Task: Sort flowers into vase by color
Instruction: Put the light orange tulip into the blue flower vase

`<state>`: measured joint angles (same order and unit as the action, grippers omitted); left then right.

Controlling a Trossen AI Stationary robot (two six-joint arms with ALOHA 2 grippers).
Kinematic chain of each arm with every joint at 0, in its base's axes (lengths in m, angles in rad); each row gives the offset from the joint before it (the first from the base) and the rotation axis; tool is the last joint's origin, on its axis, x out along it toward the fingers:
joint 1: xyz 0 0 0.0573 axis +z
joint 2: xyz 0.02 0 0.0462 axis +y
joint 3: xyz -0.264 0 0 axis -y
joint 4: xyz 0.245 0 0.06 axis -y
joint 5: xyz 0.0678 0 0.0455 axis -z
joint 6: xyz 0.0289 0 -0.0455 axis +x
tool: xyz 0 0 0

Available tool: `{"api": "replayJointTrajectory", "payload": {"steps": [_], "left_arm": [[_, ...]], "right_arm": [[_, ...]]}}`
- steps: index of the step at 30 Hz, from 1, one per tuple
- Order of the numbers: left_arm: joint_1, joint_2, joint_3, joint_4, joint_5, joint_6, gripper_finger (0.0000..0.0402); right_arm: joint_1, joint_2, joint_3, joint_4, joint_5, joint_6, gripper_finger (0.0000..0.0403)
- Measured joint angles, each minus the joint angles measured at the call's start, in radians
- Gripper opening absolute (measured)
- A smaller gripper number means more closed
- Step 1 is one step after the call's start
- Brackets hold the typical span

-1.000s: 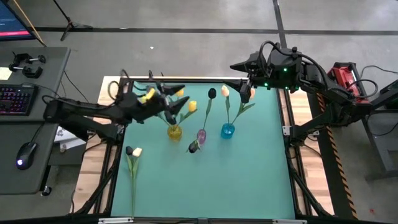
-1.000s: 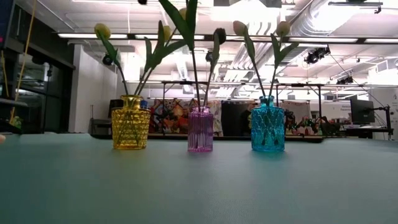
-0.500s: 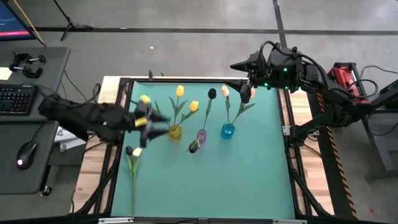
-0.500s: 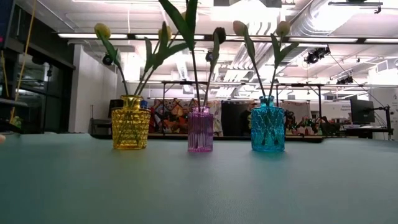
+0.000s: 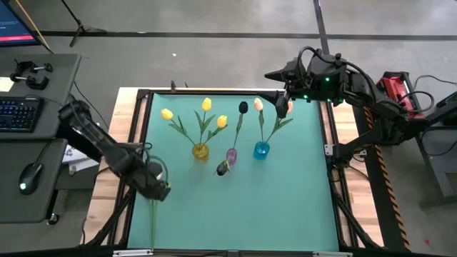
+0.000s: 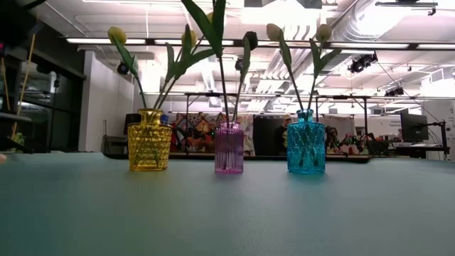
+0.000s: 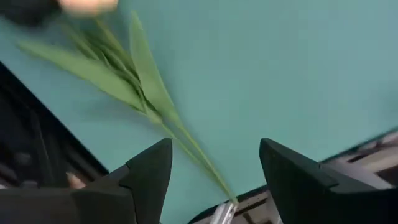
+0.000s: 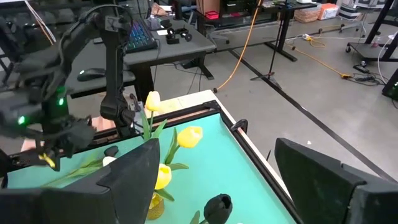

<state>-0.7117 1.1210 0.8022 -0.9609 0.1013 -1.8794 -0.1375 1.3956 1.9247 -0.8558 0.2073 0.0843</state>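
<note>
My left gripper grabs the peach tulip by its stem below the leaves next. Then it adds the tulip to the blue vase [image 5: 261, 150].
Three vases stand in a row: yellow vase [image 5: 201, 150] with three yellow flowers [image 5: 206, 105], purple vase [image 5: 231, 155] with a dark flower [image 5: 243, 108], blue vase [image 5: 261, 150] with peach flowers [image 5: 258, 105]. Two more flowers lie at the table's left edge, their stems [image 5: 153, 221] pointing toward the near edge. In the left wrist view these show leaves [image 7: 140, 81], a peach head [image 7: 87, 5] and a dark head [image 7: 25, 9]. My left gripper [image 5: 158, 190] hangs open above them, pointing down, and the stem [image 7: 199, 152] runs between its fingers untouched. My right gripper [image 5: 275, 74] waits open, high over the far edge.
A black frame rail [image 5: 136, 178] runs along the table's left edge, right beside the lying flowers. Another dark head [image 5: 223, 168] shows just on the near side of the purple vase. A desk with keyboard [image 5: 18, 114] and mouse [image 5: 27, 187] stands left of the table.
My left gripper has swung away from above the yellow vase toward the table's near left edge. It has sunk and tipped from near level to pointing down, and now hangs over the lying flowers. The flowers in the vases have kept their places.
</note>
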Motion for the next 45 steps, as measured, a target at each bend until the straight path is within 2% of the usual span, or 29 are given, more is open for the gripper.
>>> {"api": "replayJointTrajectory", "payload": {"steps": [2,5,20,31,45], "left_arm": [[-0.03,0.037,-0.034,0.071,0.005,-0.092,0.0225],[-0.044,0.096,-0.054,0.093,0.003,-0.159,0.0218],[-0.041,0.299,-0.054,0.092,0.02,-0.204,0.0198],[0.004,0.384,-0.054,0.143,0.023,-0.19,0.0197],[0.126,0.386,-0.053,0.204,-0.089,-0.035,0.0197]], "right_arm": [[0.0,0.0,0.0,0.0,0.0,-0.012,0.0307],[0.0,0.0,0.0,0.0,0.0,-0.014,0.0307],[0.0,0.0,0.0,0.0,0.0,-0.014,0.0307],[0.0,0.0,0.0,-0.001,0.0,-0.011,0.0307],[0.0,0.0,0.0,-0.001,0.0,-0.01,0.0307]]}}
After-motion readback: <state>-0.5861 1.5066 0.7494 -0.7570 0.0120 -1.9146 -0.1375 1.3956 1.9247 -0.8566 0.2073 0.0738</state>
